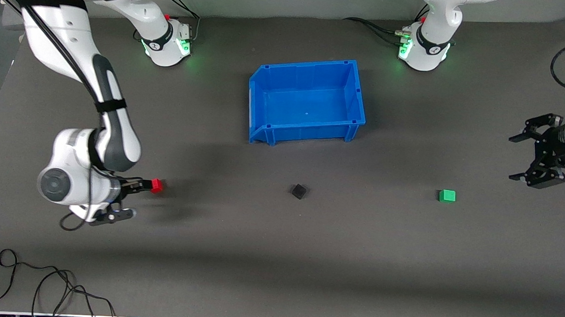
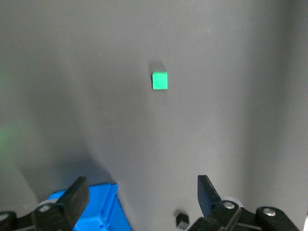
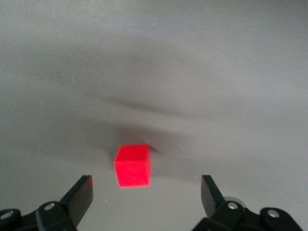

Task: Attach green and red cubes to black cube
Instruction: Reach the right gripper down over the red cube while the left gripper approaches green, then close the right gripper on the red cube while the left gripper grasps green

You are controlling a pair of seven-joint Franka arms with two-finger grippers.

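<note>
The robot needs to attach the red cube (image 1: 156, 185) to the black cube (image 1: 299, 191), so its right gripper should grab the red cube by its opposite sides next.
The red cube (image 1: 156, 185) lies on the dark table toward the right arm's end. My right gripper (image 1: 140, 200) is open and low beside it. In the right wrist view the red cube (image 3: 133, 165) sits just ahead of the open gripper (image 3: 145, 191), not between the fingers. The black cube (image 1: 299, 191) lies mid-table. The green cube (image 1: 447, 195) lies toward the left arm's end. My left gripper (image 1: 512, 158) is open and empty, over the table near the green cube. The left wrist view shows its gripper (image 2: 143, 192), the green cube (image 2: 160, 81) and the black cube (image 2: 181, 219).
An empty blue bin (image 1: 305, 66) stands farther from the front camera than the black cube; its corner shows in the left wrist view (image 2: 96, 211). Loose cables (image 1: 43, 286) lie at the table's near edge toward the right arm's end.
</note>
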